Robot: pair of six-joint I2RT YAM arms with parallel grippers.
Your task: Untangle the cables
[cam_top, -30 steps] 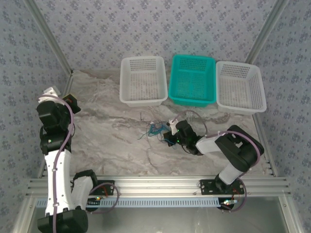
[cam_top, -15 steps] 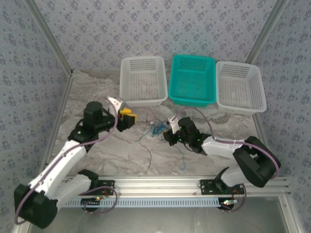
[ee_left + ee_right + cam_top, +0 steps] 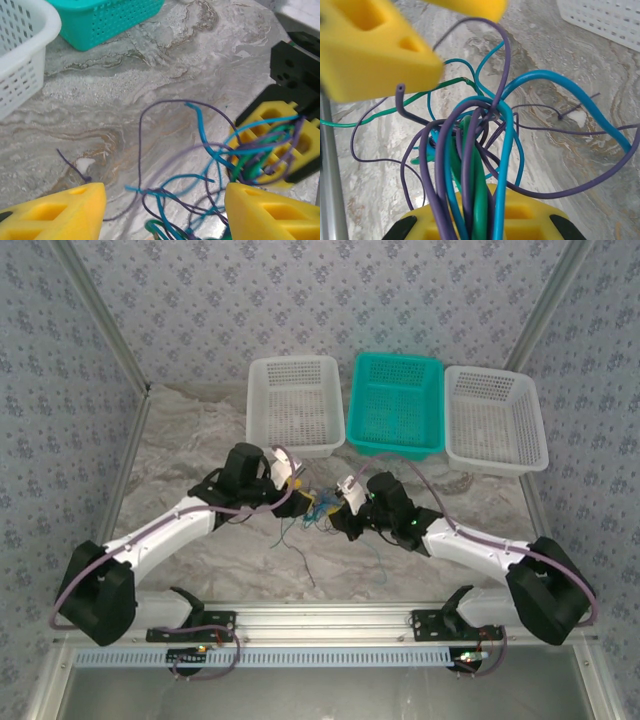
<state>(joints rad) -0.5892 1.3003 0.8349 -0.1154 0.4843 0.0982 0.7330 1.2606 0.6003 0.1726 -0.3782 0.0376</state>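
Next, my left gripper grabs one dark purple wire's loose loop, clear of my right gripper, to untangle the wire.
The cables are a small knot of thin blue, teal-green and dark purple wires at mid-table, in front of the baskets. My right gripper is shut on a bunch of them; in the right wrist view the strands rise out of its yellow jaws and fan outward. My left gripper faces it from the left. Its yellow fingers stand wide apart around the loose loops, touching none that I can see. The left gripper is open.
Three baskets line the back: a white one, a teal one and another white one. A loose purple strand trails toward the front rail. Marble tabletop lies on both sides of the tangle.
My left arm swung in from the far left edge to the tangle and its jaws opened. The right gripper kept its hold and shifted slightly left and back.
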